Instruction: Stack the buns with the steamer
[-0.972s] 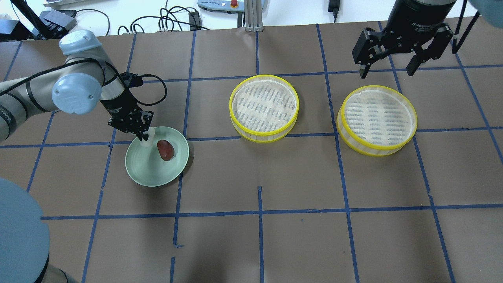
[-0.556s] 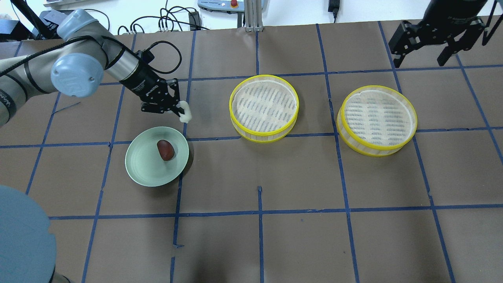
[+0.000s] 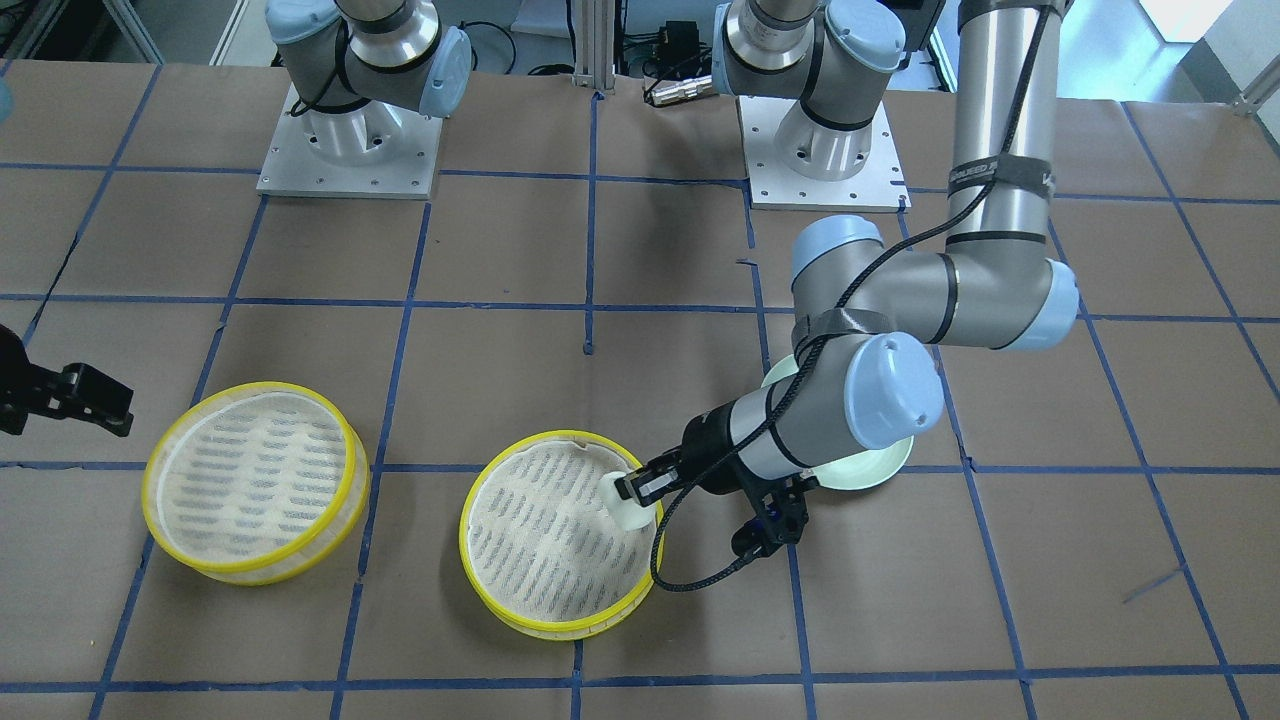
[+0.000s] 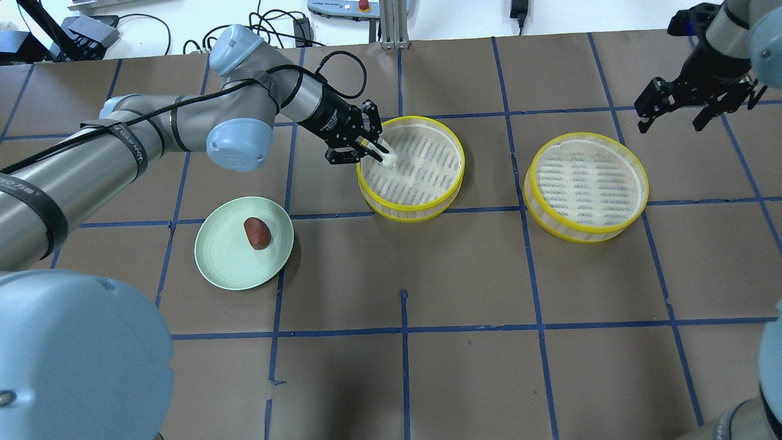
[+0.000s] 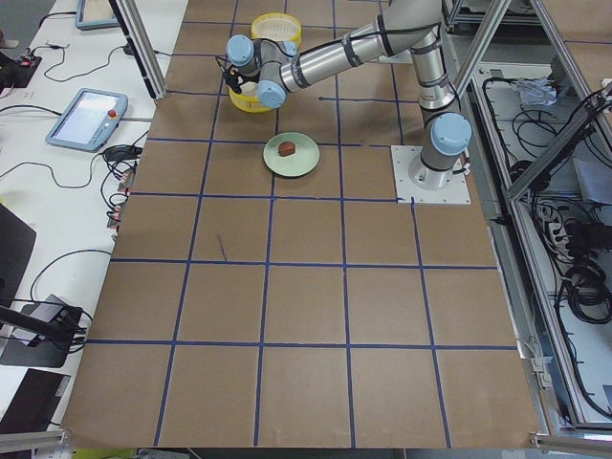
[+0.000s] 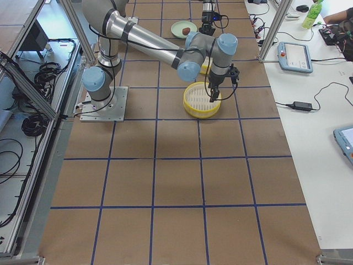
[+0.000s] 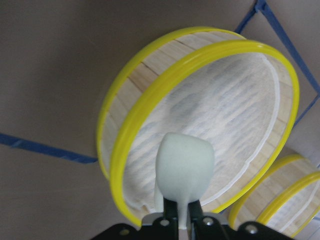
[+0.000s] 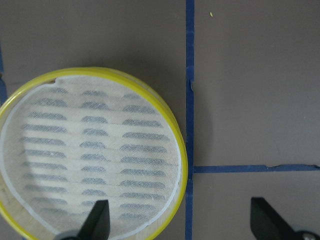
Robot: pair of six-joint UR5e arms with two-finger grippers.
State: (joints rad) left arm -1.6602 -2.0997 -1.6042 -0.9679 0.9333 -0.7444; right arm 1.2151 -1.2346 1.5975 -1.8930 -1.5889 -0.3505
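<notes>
This empty steamer tray should go onto the other one, so my right gripper should next grab it by its yellow rim [image 3: 156, 468] [image 8: 182, 165].
My left gripper [image 4: 380, 150] is shut on the white bun [image 4: 389, 159] and holds it over the left rim of the middle steamer tray [image 4: 421, 201]. The bun also shows in the left wrist view [image 7: 185, 162] and in the front view [image 3: 628, 503], above the tray [image 3: 540, 620]. The reddish-brown bun [image 4: 257, 233] lies on the green plate [image 4: 223, 263]. My right gripper [image 4: 671, 120] is open and empty, above the table beyond the right steamer tray [image 4: 586, 232], which fills the left of the right wrist view [image 8: 90, 155].
Blue tape lines grid the brown table. Cables and a control box lie beyond the far edge. The left arm's links stretch across the left half of the table, over the plate [image 3: 880, 465] in the front view.
My left gripper lifted the white bun off the green plate and carried it right, to the middle tray's rim. My right gripper moved away to the right of its tray.
</notes>
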